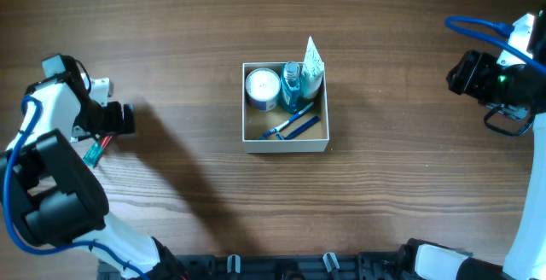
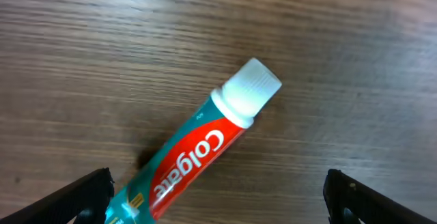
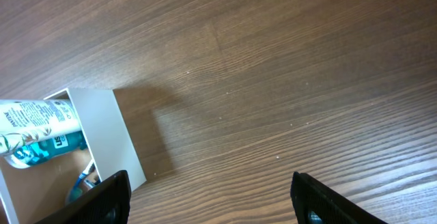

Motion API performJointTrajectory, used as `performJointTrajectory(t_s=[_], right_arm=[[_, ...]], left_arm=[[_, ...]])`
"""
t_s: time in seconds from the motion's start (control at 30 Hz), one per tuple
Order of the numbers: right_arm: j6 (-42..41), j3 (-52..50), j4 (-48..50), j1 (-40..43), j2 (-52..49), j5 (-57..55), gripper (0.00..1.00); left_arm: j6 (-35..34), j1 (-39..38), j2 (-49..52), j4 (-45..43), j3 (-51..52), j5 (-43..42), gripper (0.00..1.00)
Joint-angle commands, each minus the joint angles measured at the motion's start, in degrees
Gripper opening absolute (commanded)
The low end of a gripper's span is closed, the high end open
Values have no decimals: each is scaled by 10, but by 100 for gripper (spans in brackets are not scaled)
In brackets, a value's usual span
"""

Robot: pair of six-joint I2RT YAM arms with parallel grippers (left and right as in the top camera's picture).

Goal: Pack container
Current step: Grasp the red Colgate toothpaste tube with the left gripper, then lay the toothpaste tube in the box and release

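My left gripper grabs the long sides of the tube's printed body next, to lay the toothpaste tube (image 2: 205, 152) flat in the container's open space.
The container (image 1: 284, 145) is a square white-walled box with a tan inside at the table's centre. It holds a small white round jar (image 1: 263, 86), a blue bottle (image 1: 292, 86), a white tube (image 1: 313, 64) and a blue toothbrush (image 1: 290, 127). In the right wrist view its wall (image 3: 116, 135) shows at the lower left. A red and green Colgate toothpaste tube (image 2: 205, 152) with a white cap lies on the wood at far left (image 1: 95, 150). My left gripper (image 2: 217, 203) is open above it, fingers either side. My right gripper (image 3: 212, 200) is open and empty at far right.
The brown wooden table (image 1: 171, 41) spreads all round the box. A blue cable (image 1: 478, 24) loops by the right arm. The left arm's body (image 1: 51, 186) fills the lower left corner.
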State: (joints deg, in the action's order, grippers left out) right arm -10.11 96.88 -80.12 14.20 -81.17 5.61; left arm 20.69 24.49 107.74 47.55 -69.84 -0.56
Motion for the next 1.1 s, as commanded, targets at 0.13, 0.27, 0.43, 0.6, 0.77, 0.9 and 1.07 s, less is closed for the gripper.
performJointTrajectory(t_s=[0.13, 0.27, 0.43, 0.6, 0.77, 0.9, 1.07], right_arm=[[11, -3, 7, 1, -5, 9, 76], [11, -3, 5, 1, -5, 9, 76], [11, -2, 5, 1, -5, 9, 76], [11, -3, 5, 1, -5, 9, 76], [11, -3, 5, 1, -5, 9, 76], [11, -3, 5, 1, -5, 9, 76], [11, -3, 6, 1, -5, 9, 76]], left_arm=[[70, 2, 32, -2, 6, 6, 99], [59, 2, 66, -2, 6, 7, 99], [59, 2, 67, -5, 6, 10, 81], [59, 2, 67, -5, 6, 10, 29], [56, 2, 66, -7, 6, 0, 16], [54, 1, 62, -8, 6, -1, 14], [22, -30, -5, -16, -25, -28, 8]])
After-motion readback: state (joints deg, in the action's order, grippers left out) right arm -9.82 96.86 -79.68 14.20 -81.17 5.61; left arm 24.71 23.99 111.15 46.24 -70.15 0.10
